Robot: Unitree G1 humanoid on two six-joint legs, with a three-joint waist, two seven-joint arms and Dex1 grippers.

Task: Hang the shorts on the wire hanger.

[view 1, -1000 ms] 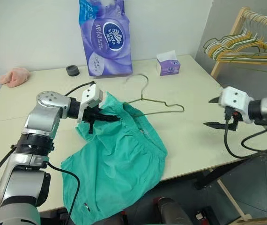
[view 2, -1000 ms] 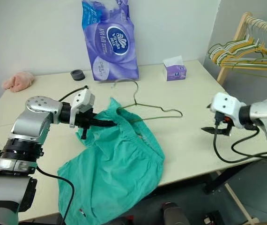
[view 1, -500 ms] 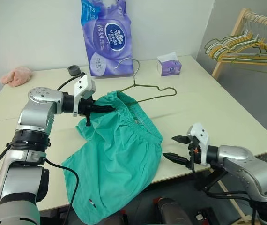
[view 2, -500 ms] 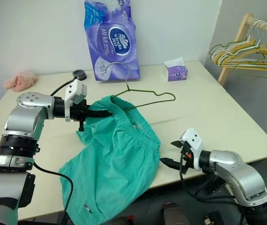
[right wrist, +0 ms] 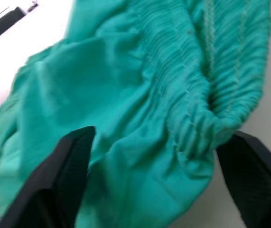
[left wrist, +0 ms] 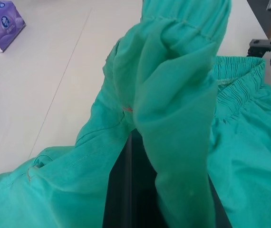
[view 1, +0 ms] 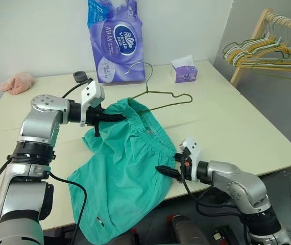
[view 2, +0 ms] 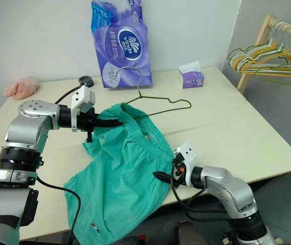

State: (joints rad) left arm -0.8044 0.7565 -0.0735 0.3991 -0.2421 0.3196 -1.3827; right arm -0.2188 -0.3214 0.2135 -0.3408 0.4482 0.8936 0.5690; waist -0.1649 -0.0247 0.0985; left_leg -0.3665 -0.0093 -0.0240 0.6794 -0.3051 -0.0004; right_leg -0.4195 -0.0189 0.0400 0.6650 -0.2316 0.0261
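The robot's right gripper should grab the gathered waistband fold (view 1: 170,154) next, because it stands up while the legs lie slack.
The teal-green shorts (view 1: 130,168) lie spread on the table, one leg hanging over the front edge. My left gripper (view 1: 116,118) is shut on the far end of their gathered waistband and holds it a little off the table. The olive-green wire hanger (view 1: 172,95) rests just behind the waistband with its hook (view 1: 139,66) raised; one end runs into the cloth near my left gripper. My right gripper (view 1: 169,171) is at the near right end of the waistband. In the right wrist view its fingers (right wrist: 71,164) stand apart, open, with the waistband fold (right wrist: 207,118) between them.
A purple tissue pack (view 1: 115,41), a small tissue box (view 1: 184,70) and a black round cap (view 1: 79,76) stand at the back. A pink cloth (view 1: 16,82) lies at the far left. A wooden rack (view 1: 250,48) with a bunch of hangers (view 1: 265,53) stands off the table's right side.
My right arm has swung from the table's right side down and left to the near end of the waistband, and its fingers have narrowed a little. My left gripper keeps its hold.
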